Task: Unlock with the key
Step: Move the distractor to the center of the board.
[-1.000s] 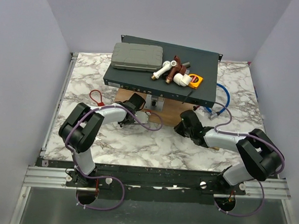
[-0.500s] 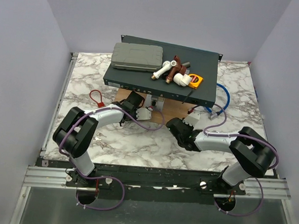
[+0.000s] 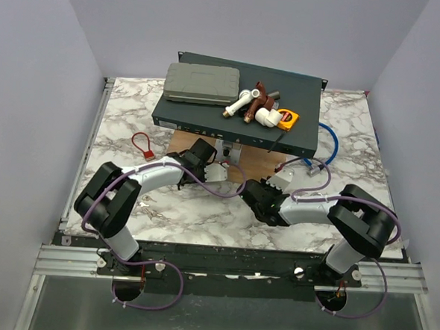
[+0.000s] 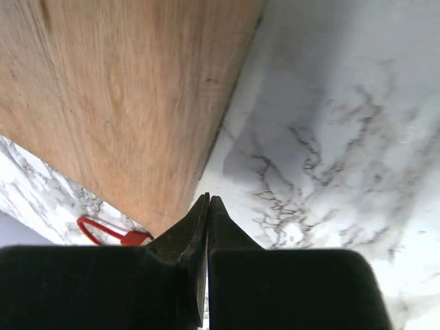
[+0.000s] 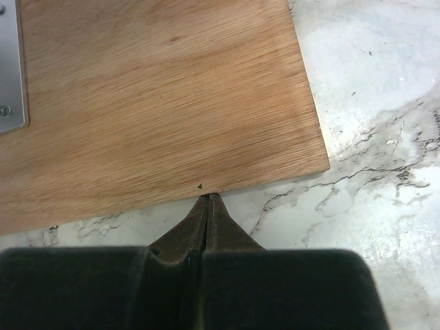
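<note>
My left gripper's closed fingers only touch the edge of the wooden board [image 3: 256,158] [image 4: 117,103]. The gripper would come up empty and the board would stay if I lifted it now.
A wooden board [image 3: 256,158] lies under the front of the dark rack unit [image 3: 238,106], with a small metal fitting [image 3: 232,149] on it. A metal plate [image 5: 10,69] is screwed to the board [image 5: 151,96]. No key shows for certain; a red loop with a tag [image 3: 141,144] lies left of the board, also the red loop [image 4: 103,232] in the left wrist view. My left gripper [image 3: 214,168] [image 4: 208,199] is shut and empty, its tips at the board's [image 4: 117,103] edge. My right gripper [image 3: 247,187] [image 5: 208,198] is shut and empty, its tips touching the board's near edge.
On the rack unit sit a grey case [image 3: 202,83], white and brown pipe fittings [image 3: 253,106] and an orange tape measure [image 3: 286,119]. A blue cable [image 3: 327,149] curls at the right. White walls close in the marble table [image 3: 195,208].
My right gripper has shifted a little left at the board's near edge. My left gripper has shifted a little right along the board. Both stayed shut.
</note>
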Controlling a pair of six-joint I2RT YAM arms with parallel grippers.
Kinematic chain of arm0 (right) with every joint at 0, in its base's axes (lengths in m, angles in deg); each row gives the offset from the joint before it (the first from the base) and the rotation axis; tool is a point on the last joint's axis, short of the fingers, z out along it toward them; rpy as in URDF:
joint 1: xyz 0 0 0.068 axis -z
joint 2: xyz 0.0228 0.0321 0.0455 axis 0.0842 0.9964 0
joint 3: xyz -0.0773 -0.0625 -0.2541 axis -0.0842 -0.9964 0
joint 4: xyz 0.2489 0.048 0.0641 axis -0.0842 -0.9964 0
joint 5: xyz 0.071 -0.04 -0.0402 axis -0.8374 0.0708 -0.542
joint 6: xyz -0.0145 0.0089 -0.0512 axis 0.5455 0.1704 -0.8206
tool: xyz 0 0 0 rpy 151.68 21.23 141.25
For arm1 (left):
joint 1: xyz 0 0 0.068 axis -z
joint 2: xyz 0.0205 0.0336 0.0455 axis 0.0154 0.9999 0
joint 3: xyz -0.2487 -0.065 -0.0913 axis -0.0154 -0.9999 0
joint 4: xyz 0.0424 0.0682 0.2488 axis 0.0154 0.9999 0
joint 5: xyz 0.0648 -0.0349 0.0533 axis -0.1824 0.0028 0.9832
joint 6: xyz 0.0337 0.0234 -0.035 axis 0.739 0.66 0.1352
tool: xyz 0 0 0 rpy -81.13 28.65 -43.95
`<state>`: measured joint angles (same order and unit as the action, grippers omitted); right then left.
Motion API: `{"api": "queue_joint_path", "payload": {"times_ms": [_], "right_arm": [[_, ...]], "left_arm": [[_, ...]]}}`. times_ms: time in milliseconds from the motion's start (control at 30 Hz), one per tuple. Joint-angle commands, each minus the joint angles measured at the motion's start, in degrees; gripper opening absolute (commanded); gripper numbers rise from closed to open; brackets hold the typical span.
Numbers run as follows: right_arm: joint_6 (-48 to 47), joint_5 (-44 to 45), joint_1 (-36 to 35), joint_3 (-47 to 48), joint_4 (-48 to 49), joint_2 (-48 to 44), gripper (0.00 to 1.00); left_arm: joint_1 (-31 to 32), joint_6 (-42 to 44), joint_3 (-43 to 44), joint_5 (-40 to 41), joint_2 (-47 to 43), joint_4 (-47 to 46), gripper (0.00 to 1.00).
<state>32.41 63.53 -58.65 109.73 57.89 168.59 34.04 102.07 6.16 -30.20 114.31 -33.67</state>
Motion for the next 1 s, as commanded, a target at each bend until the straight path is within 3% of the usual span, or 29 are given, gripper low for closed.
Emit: {"api": "queue_joint_path", "payload": {"times_ms": [0, 200, 467, 800, 967], "right_arm": [[4.19, -0.68, 1.26, -4.28, -9.15, 6.37, 0.01], [6.09, -0.15, 1.28, -6.41, -7.08, 5.67, 0.01], [8.21, -0.53, 2.29, -6.40, -5.26, 7.05, 0.01], [3.99, -4.36, 6.68, -6.53, 2.36, 6.60, 0.01], [1.79, -6.21, 9.97, -5.09, 3.06, 6.97, 0.00]], "left_arm": [[1.66, -5.37, -2.33, -4.79, -2.43, 3.36, 0.00], [2.92, -6.37, -1.76, -2.15, -0.30, 1.36, 0.00], [6.70, 3.29, -3.93, 9.85, 6.92, -13.09, 0.00], [8.87, 15.12, -10.67, 16.89, 10.03, -32.95, 0.00], [9.07, 13.62, -8.00, 16.56, 11.02, -31.82, 0.00]]}}
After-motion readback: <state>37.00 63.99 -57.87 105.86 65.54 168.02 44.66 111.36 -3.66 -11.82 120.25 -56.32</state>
